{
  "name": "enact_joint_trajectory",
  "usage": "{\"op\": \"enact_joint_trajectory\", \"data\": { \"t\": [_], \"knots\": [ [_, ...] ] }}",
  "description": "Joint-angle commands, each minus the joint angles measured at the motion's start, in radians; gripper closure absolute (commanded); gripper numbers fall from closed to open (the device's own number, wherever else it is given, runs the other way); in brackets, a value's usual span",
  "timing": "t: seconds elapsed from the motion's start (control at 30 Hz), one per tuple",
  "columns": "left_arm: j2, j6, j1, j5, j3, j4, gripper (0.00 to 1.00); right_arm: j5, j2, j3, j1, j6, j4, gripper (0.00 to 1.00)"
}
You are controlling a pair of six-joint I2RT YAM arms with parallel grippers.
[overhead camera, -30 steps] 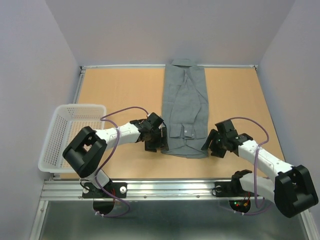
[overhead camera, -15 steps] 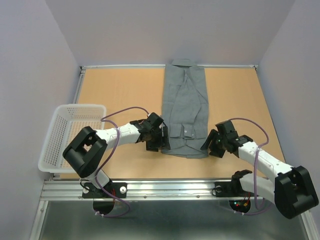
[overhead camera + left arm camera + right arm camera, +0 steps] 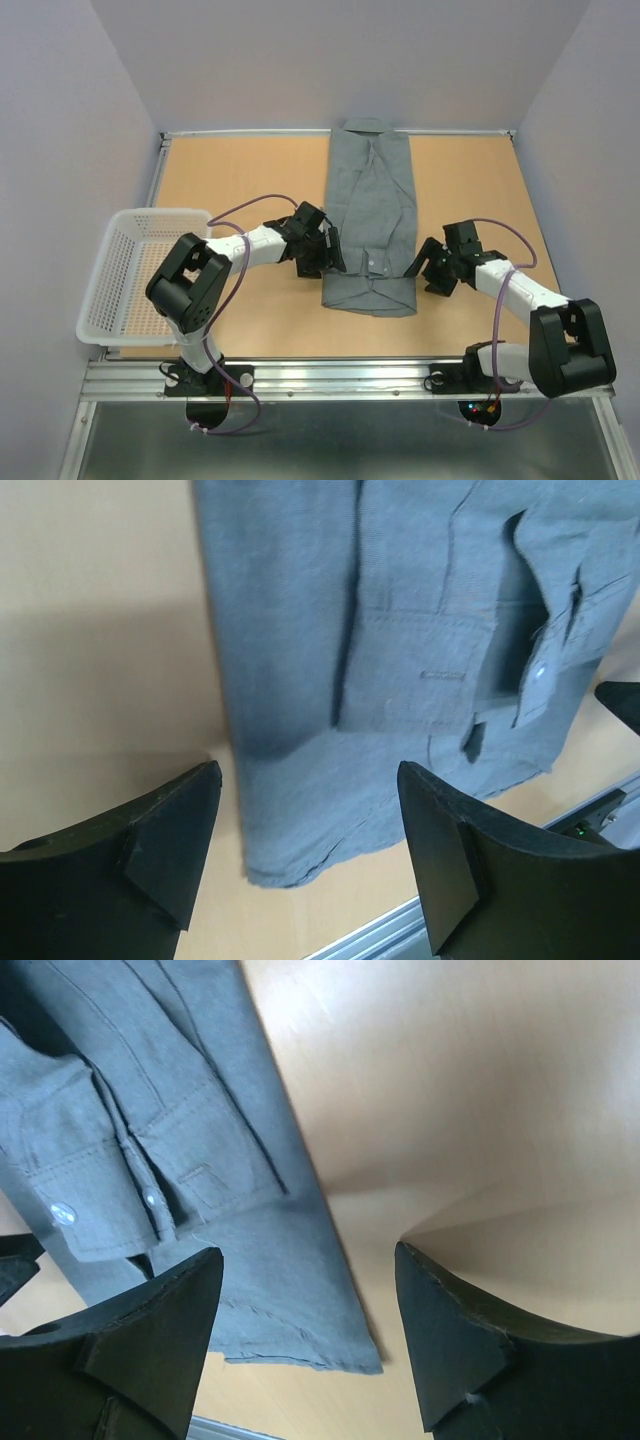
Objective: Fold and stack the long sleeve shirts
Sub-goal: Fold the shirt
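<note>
My right gripper is to fold the hem end toward the collar, so it should grip the grey shirt's side edge beside the cuff, opposite my left gripper.
The grey long sleeve shirt lies flat on the table as a long narrow strip, collar at the far edge, sleeves folded over its front. Its cuff and pale buttons show in the left wrist view and the right wrist view. My left gripper hangs open at the shirt's left edge near the hem. At the right edge near the hem corner, my right gripper is open too. Neither holds cloth.
A white mesh basket sits at the table's left near corner. The metal rail runs along the near edge, close in front of the shirt's hem. Walls close in both sides and the back.
Both grippers have moved a little farther up the shirt's edges, away from the hem, and their jaws have widened. The hem now lies flatter on the table.
</note>
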Motion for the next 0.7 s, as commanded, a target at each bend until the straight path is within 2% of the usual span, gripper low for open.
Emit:
{"op": "enact_joint_trajectory", "data": {
  "t": [0.0,0.23,0.43,0.67],
  "knots": [
    [0.055,0.035,-0.003,-0.005,0.026,0.001,0.19,-0.028,0.063,0.055,-0.009,-0.046,0.077,0.25],
    [0.117,0.043,0.001,-0.021,0.054,0.003,0.26,-0.034,0.147,0.069,-0.01,-0.063,0.133,0.29],
    [0.152,0.048,0.001,-0.044,0.063,-0.016,0.34,-0.013,0.208,0.069,-0.01,-0.092,0.151,0.38],
    [0.18,0.048,0.003,-0.043,0.046,-0.028,0.48,-0.014,0.251,0.043,-0.01,-0.126,0.15,0.49]
  ]
}}
